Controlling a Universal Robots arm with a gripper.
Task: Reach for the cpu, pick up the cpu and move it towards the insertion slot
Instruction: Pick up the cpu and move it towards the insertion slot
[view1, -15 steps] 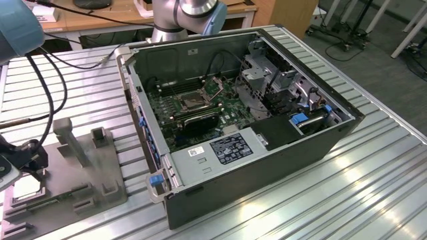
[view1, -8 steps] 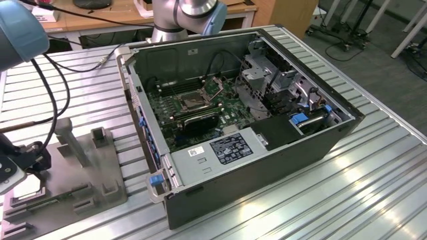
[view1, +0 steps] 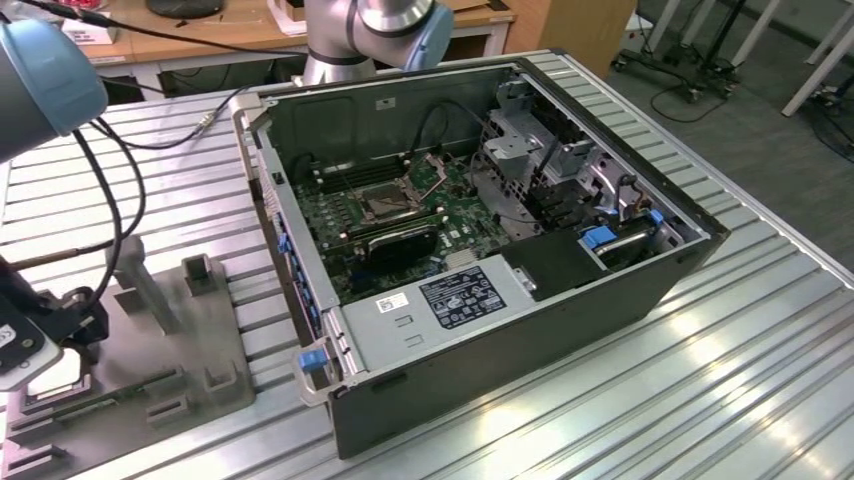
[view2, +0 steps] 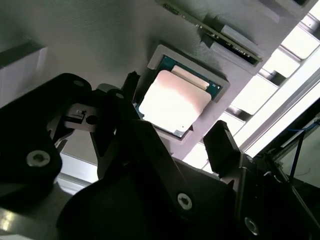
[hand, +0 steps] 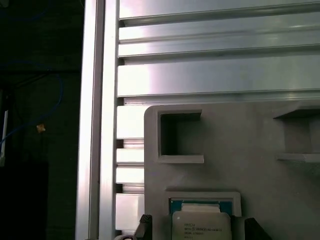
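My gripper's fingers are on either side of the CPU, so my gripper needs to close on the CPU (hand: 201, 227) in the tray's hollow (hand: 204, 195).
The cpu (view2: 172, 102) is a flat square chip with a pale metal top. It lies in a square recess of the grey plastic tray (view2: 100, 45), and it also shows in the first wrist view (hand: 201, 226). My gripper (view2: 175, 112) hovers just above it, open, one dark finger (view2: 220, 142) on each side of the chip with a gap to it. In the exterior view the gripper (view1: 47, 345) hangs over the tray (view1: 200, 340) at that view's lower left. The insertion slot (view1: 380, 205) sits on the green board inside the computer case.
The open black computer case (view1: 534, 330) fills the middle of the ribbed aluminium table (view1: 694, 400). Cables (view1: 127, 210) run from the arm across the table. The tray has further recesses (hand: 180, 137) and upright posts (view1: 198, 272). The table's edge (hand: 92, 120) is close to the tray.
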